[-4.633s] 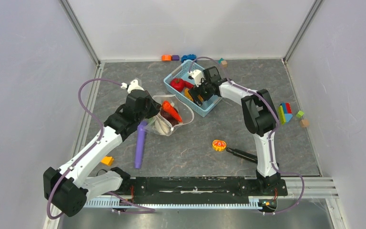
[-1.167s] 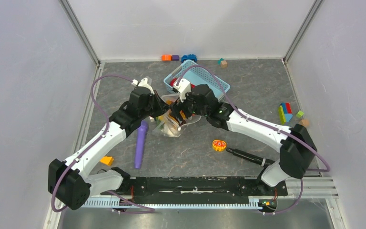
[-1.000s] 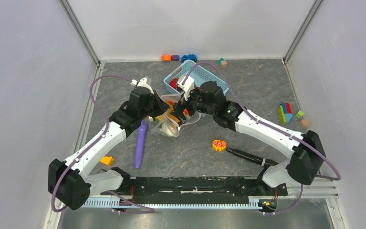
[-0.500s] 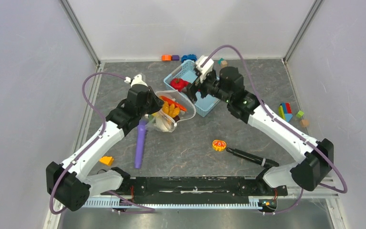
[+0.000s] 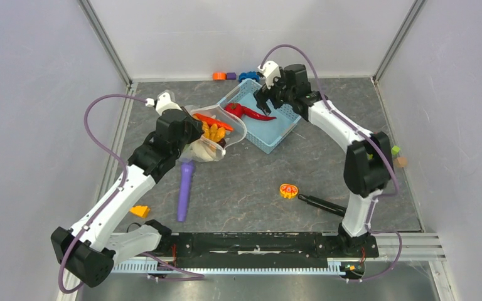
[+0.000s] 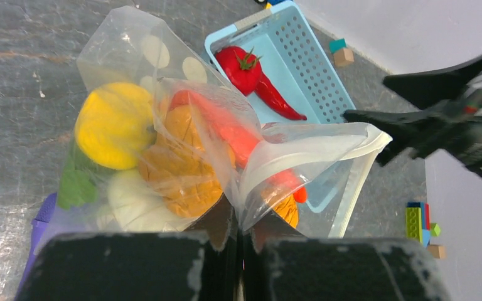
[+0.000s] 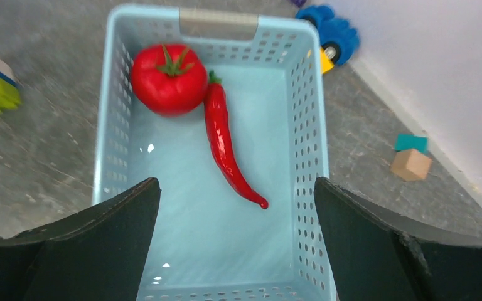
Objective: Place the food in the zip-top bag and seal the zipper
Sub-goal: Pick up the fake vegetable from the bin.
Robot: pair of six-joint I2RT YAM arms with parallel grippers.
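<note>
My right gripper grips the red chili across its body toward the tapered tip (image 6: pixel 281 105) next. This leaves the stem end free to enter the zip-top bag (image 6: pixel 182 100) first.
My left gripper (image 6: pixel 238 216) is shut on a fold of the clear dotted zip-top bag (image 6: pixel 182 100), holding it up off the table. Inside lie food pieces: a yellow pepper (image 6: pixel 114 124), an orange carrot (image 6: pixel 226 128), a white egg (image 6: pixel 132 200) and an orange ridged piece (image 6: pixel 176 169). The bag's mouth gapes toward the basket, its zipper (image 6: pixel 353 185) unsealed. A red tomato (image 7: pixel 168 78) and a red chili (image 7: pixel 226 147) lie in the light-blue basket (image 7: pixel 307 188). My right gripper (image 7: pixel 235 188) hovers open and empty above the basket, also in the top view (image 5: pixel 265 100).
A long purple stick (image 5: pixel 184 191) lies below the bag. An orange round toy (image 5: pixel 288 190) and a black tool (image 5: pixel 319 204) sit front centre, a yellow block (image 5: pixel 141 211) front left. Coloured blocks (image 5: pixel 375 148) lie at the right, and more toys (image 5: pixel 232 76) lie along the back wall.
My right gripper has drawn back from the bag's mouth to above the basket, staying open. The left arm has lifted the bag toward the back left.
</note>
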